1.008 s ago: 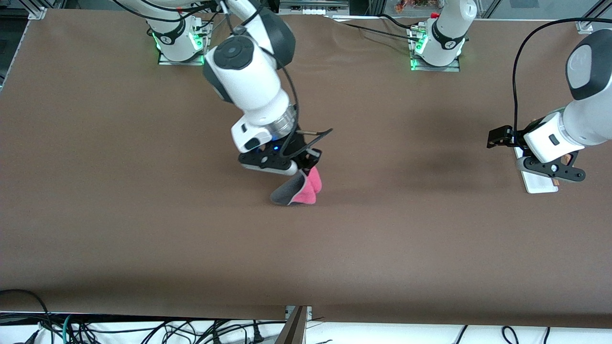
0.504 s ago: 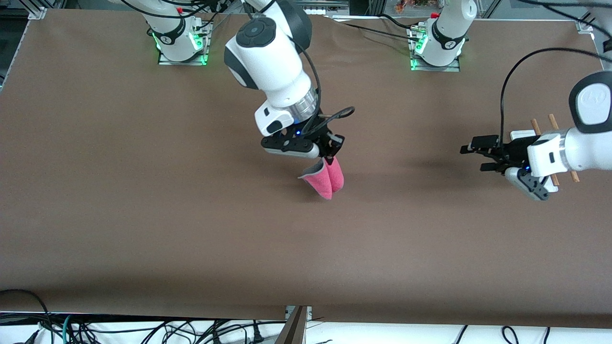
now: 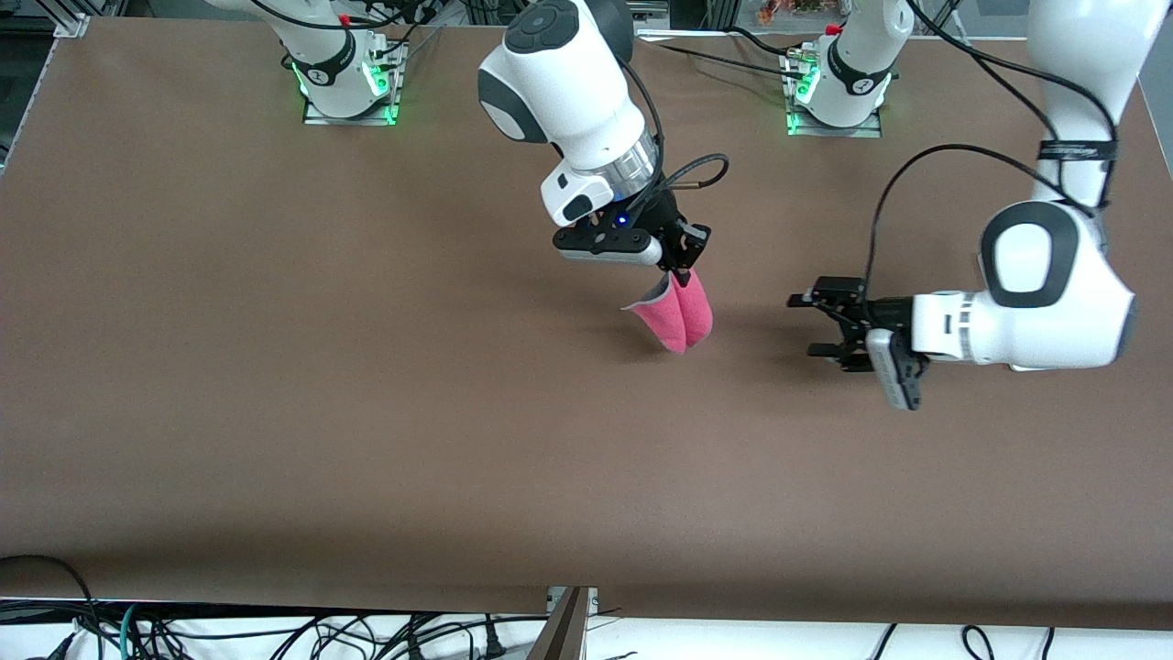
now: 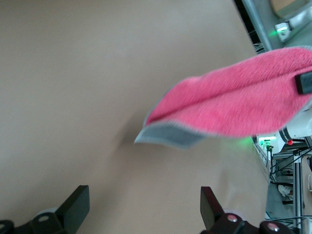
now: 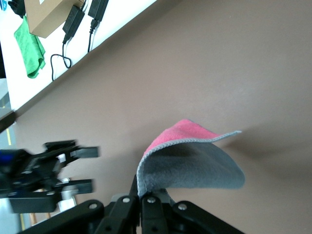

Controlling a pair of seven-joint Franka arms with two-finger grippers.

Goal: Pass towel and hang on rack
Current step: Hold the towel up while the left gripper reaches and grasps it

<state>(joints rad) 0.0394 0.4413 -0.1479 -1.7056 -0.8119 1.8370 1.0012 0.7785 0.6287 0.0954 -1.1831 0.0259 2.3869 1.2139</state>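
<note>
The left gripper pinches its grey-trimmed edge [image 3: 649, 306] [image 4: 170, 133] next, to take over the towel and hang the towel on the rack.
My right gripper [image 3: 683, 271] is shut on the top edge of the towel [image 3: 685, 317] and holds it in the air over the middle of the table. The towel hangs folded, pink outside with a grey flap. In the right wrist view the towel [image 5: 195, 163] curls up from the shut fingers of my right gripper [image 5: 142, 194]. My left gripper [image 3: 808, 325] is open and level with the towel, a short gap from it toward the left arm's end. In the left wrist view the towel [image 4: 234, 105] hangs ahead of my open left gripper [image 4: 144, 214]. The rack is hidden.
The brown table [image 3: 367, 412] is bare around the towel. The arm bases [image 3: 344, 78] [image 3: 838, 87] stand at the edge farthest from the front camera. Cables, a box and a green cloth [image 5: 30, 46] lie off the table's edge.
My right gripper has lifted the towel and carried it toward the left arm's end. My left arm has swung from over the rack toward the towel, and now covers the rack.
</note>
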